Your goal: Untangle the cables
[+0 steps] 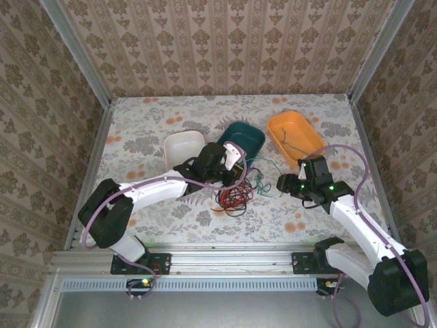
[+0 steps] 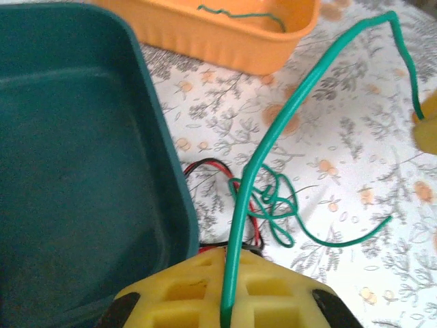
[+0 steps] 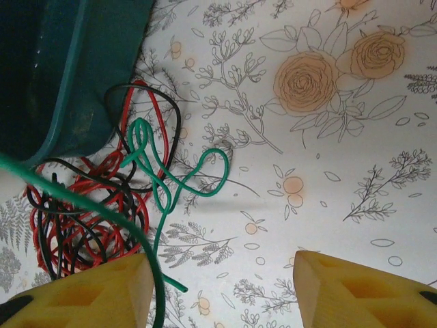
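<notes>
My right gripper is to grab the raised green cable next by its bent-down part (image 1: 278, 168) (image 3: 158, 282), away from my left gripper, so that it can put the cable in the orange bin.
The cables lie in front of the teal tray (image 1: 249, 137). A red and black tangle (image 1: 232, 198) (image 3: 82, 212) has green loops (image 3: 160, 171) beside it. My left gripper (image 2: 229, 260) (image 1: 237, 166) is shut on a green cable (image 2: 287, 116), which rises from between its yellow fingers, arcs up to the right and bends down at the frame edge. My right gripper (image 3: 222, 280) (image 1: 281, 183) hovers open just right of the tangle. A raised green strand (image 3: 147, 253) passes close by the inner face of its left finger (image 3: 89, 294). Nothing is gripped there.
An orange tray (image 1: 304, 126) (image 2: 225, 41) at the back right holds one green cable (image 2: 239, 15). A white tray (image 1: 184, 147) stands left of the teal tray (image 2: 82, 157). Flowered table (image 3: 328, 171) lies bare to the right of the tangle.
</notes>
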You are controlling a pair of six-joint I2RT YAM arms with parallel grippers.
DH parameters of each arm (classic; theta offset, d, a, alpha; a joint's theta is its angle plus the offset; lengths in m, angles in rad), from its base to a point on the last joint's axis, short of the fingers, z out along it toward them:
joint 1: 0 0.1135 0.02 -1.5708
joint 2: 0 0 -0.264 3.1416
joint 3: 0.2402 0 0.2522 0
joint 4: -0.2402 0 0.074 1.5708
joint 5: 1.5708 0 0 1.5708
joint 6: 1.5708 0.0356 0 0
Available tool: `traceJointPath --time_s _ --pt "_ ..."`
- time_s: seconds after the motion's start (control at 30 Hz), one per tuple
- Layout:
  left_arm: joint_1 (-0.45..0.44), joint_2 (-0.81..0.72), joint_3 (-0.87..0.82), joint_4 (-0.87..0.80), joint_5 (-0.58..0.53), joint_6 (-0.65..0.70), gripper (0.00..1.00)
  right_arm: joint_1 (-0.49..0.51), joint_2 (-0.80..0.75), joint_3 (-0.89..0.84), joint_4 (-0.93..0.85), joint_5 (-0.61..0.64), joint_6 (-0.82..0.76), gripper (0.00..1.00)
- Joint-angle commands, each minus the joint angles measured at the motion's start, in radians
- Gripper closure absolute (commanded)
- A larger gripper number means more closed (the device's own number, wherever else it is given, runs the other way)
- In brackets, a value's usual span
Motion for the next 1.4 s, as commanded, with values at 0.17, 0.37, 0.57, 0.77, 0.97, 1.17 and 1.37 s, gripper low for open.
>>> traceJointPath --time_s 0.17,0.37,0.57,0.77,0.97,1.17,1.37 --pt "0.004 -0.016 -0.012 0.034 0.030 -0.015 1.00 -0.003 0.016 -0.010 0.045 -0.096 0.007 0.91" --pt "-0.007 0.022 0.018 0.052 0.052 -0.027 1.00 0.001 0.000 -0.019 0.110 -0.163 0.024 1.00" --pt "-0.069 0.120 0.114 0.057 0.082 -0.016 1.00 0.035 0.048 -0.009 0.248 -0.237 0.063 1.00" --pt "-0.083 0.168 0.160 0.117 0.106 -0.044 1.00 0.081 0.129 0.029 0.293 -0.211 0.094 1.00" --pt "-0.007 0.129 0.062 0.239 0.135 -0.170 0.49 0.067 0.131 0.071 0.234 -0.080 0.095 1.00" --pt "0.099 -0.010 -0.120 0.378 0.036 -0.282 0.29 -0.016 0.178 0.160 0.166 0.112 0.142 1.00" --pt "0.135 -0.108 -0.185 0.337 -0.038 -0.260 0.23 -0.096 0.255 0.201 0.259 0.258 0.282 1.00"
